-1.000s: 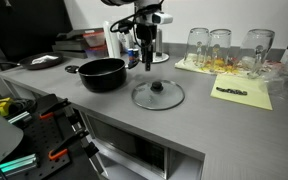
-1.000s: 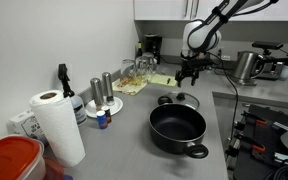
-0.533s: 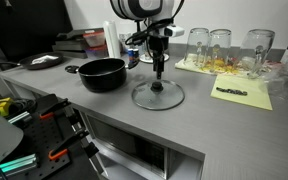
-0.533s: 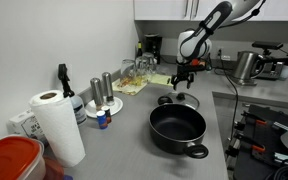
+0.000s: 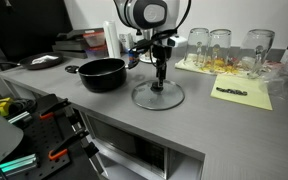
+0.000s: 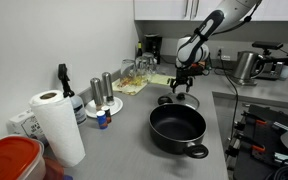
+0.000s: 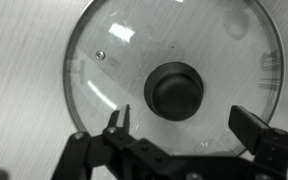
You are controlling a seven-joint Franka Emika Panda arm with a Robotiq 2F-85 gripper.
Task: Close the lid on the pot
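My gripper is about to grab the lid's black knob from straight above, which keeps the lid's metal rim level to close the lid on the pot [image 5: 103, 74].
The glass lid [image 5: 158, 95] with a metal rim and black knob lies flat on the grey counter, beside the black pot [image 5: 103, 74]. It shows in an exterior view [image 6: 179, 100] behind the pot [image 6: 178, 129]. My gripper [image 5: 160, 80] hangs straight above the lid's knob, fingers pointing down and open. In the wrist view the lid [image 7: 174, 70] fills the frame; its knob [image 7: 175, 89] sits just ahead of the open gripper [image 7: 189, 125], between the two fingers and not touched.
Glass cups [image 5: 220, 44] and a yellow sheet [image 5: 242, 95] with a dark object stand beyond the lid. A paper towel roll [image 6: 59, 125], shakers [image 6: 102, 93] and a red-lidded container [image 6: 12, 160] sit along the counter. A kettle [image 6: 246, 66] stands at the far end.
My gripper has moved from beside the pot over to the lid and come down toward its knob. The lid and pot have not moved.
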